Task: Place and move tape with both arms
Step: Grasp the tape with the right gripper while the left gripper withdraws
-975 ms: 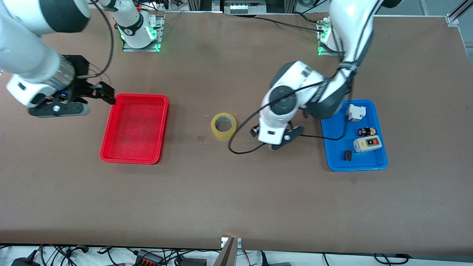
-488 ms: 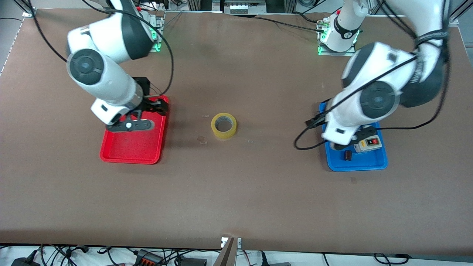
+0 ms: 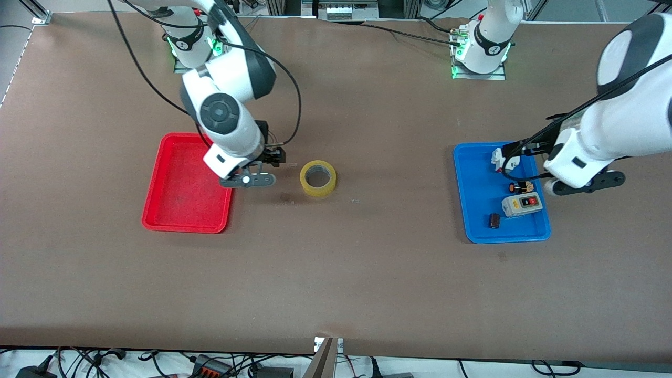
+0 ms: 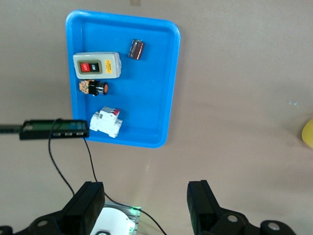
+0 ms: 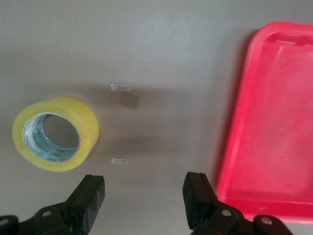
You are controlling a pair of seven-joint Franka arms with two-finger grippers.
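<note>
The yellow tape needs to go into the red tray (image 3: pixel 178 199), so my right gripper will next grab the tape by its ring side (image 3: pixel 330 177).
The yellow tape roll (image 3: pixel 305 179) with its grey core lies flat on the brown table between the two trays. My right gripper (image 3: pixel 275 157) is open and empty over bare table between the red tray (image 3: pixel 178 199) and the tape. In the right wrist view its black fingers (image 5: pixel 90 196) straddle bare table, with the tape (image 5: pixel 89 128) to one side and the red tray (image 5: pixel 274 122) to the other. My left gripper (image 3: pixel 517 155) is open and empty, raised over the blue tray (image 3: pixel 478 199). A sliver of the tape (image 4: pixel 309 133) shows at the edge of the left wrist view.
The blue tray (image 4: pixel 146 98) holds a white breaker (image 3: pixel 499 157), an orange-and-black button (image 3: pixel 521 187), a grey switch box (image 3: pixel 521 205) and a small black cylinder (image 3: pixel 494 220). The red tray is empty. Small scraps (image 3: pixel 286 198) lie by the tape.
My right arm has swung from the red tray's outer end, over the tray, to just beside the tape. My left arm has pulled away from the tape to above the blue tray.
</note>
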